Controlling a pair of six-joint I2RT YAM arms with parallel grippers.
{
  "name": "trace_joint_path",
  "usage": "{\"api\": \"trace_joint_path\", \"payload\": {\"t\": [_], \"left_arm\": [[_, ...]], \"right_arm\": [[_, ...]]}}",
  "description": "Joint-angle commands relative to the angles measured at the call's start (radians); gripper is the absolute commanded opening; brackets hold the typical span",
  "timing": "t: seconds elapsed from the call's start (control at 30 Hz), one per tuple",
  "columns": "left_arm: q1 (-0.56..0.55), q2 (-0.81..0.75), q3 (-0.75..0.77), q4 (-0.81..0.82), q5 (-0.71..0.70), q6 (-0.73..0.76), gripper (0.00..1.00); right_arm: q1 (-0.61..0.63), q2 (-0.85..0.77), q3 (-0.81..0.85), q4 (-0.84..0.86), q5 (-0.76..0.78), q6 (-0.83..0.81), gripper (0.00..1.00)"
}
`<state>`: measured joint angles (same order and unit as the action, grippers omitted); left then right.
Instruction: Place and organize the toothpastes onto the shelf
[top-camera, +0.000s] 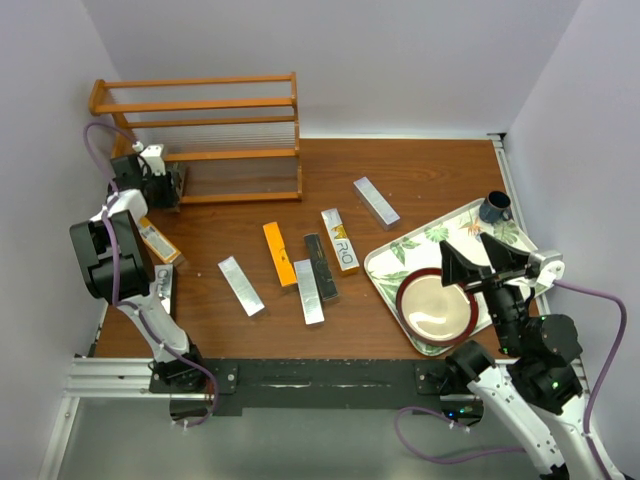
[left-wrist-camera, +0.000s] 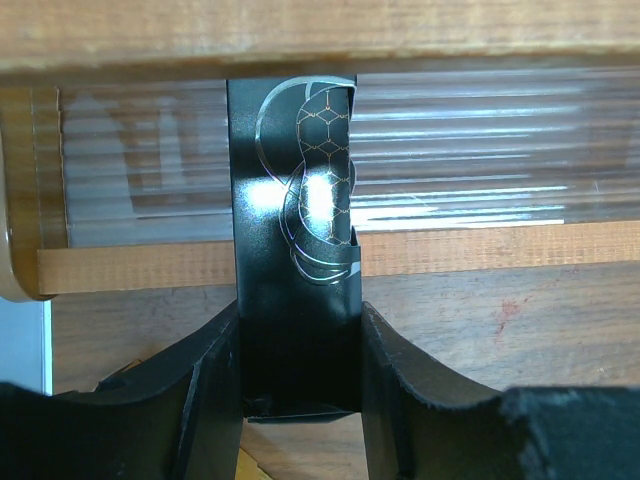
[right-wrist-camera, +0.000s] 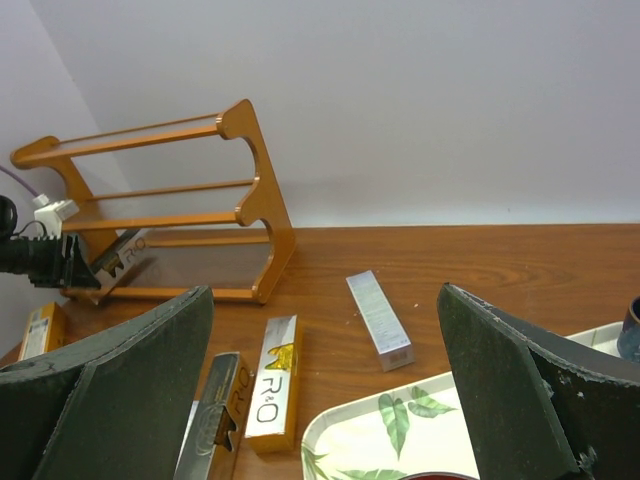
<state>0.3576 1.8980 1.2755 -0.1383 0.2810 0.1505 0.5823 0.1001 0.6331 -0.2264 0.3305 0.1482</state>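
Observation:
The black toothpaste carton reaches over the front bar of the shelf and well into the shelf's bottom level. My left gripper should open now.
The orange-brown shelf stands at the back left. My left gripper is at its lower left end, shut on a black toothpaste carton that points into the bottom tier over the front rail. Loose on the table lie a silver carton, a gold-and-white one, a black one, an orange one and two more silver ones. An orange carton lies by the left arm. My right gripper is open and empty above the tray.
A leaf-patterned tray at the right holds a red-rimmed bowl and a dark mug. Another pale carton lies beside the left arm. Walls close in at the left, back and right.

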Motion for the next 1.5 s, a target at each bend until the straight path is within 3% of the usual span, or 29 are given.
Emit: {"api": "trace_joint_path", "payload": {"t": [0.0, 0.37, 0.5, 0.63, 0.73, 0.9, 1.17, 1.47], "left_arm": [[0.003, -0.004, 0.053, 0.051, 0.011, 0.021, 0.43], [0.001, 0.016, 0.061, 0.045, 0.012, 0.004, 0.58], [0.001, -0.019, 0.045, 0.043, 0.006, -0.003, 0.72], [0.001, -0.1, -0.023, 0.066, -0.006, -0.028, 0.92], [0.001, -0.177, -0.088, 0.083, -0.026, -0.074, 1.0], [-0.009, -0.325, -0.18, 0.08, -0.101, -0.241, 1.0], [-0.195, -0.592, -0.304, -0.069, -0.36, -0.368, 1.0], [-0.348, -0.859, -0.449, -0.155, -0.362, -0.655, 1.0]], "right_arm": [[0.002, 0.016, 0.008, 0.013, 0.013, -0.013, 0.99], [0.005, 0.015, 0.008, 0.01, 0.012, -0.012, 0.99], [0.004, 0.015, 0.008, 0.01, 0.007, -0.01, 0.99], [0.004, 0.009, 0.007, 0.013, 0.002, -0.009, 0.99], [0.004, -0.002, 0.007, 0.015, -0.001, -0.006, 0.99], [0.005, -0.011, 0.007, 0.016, -0.007, 0.002, 0.99], [0.005, -0.013, 0.011, 0.01, 0.005, 0.007, 0.99], [0.004, 0.007, 0.017, 0.004, 0.007, 0.007, 0.99]]}}
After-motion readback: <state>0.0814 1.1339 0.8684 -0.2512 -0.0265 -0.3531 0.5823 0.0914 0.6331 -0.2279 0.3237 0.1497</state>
